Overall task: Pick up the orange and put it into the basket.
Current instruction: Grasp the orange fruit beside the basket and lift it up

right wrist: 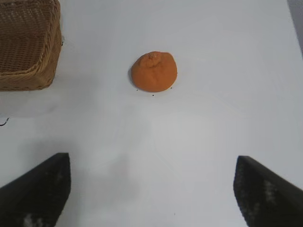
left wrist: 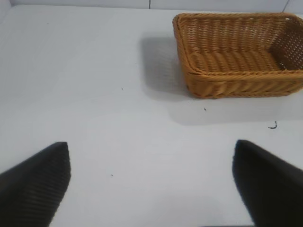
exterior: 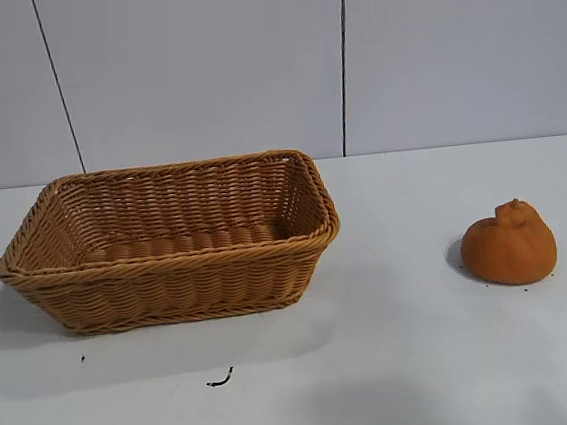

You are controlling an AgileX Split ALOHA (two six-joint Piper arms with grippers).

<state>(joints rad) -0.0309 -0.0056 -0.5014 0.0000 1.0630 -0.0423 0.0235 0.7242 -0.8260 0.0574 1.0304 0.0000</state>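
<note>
My right gripper grabs the orange by the sides of its round body next, to put the orange into the basket (exterior: 171, 238).
The orange (exterior: 509, 244) is a dull-orange squashed lump with a small knob on top. It sits on the white table at the right, well apart from the basket. The basket (exterior: 171, 238) is a tan woven wicker box at the left, with nothing in it. Neither arm shows in the exterior view. In the right wrist view the right gripper (right wrist: 152, 163) is open and empty above the table, with the orange (right wrist: 154, 72) ahead of it and a basket corner (right wrist: 29, 45) off to the side. In the left wrist view the left gripper (left wrist: 151, 151) is open and empty, with the basket (left wrist: 239, 54) far ahead.
A small dark scrap (exterior: 220, 380) lies on the table in front of the basket, also seen in the left wrist view (left wrist: 272, 126). Pale wall panels stand behind the table.
</note>
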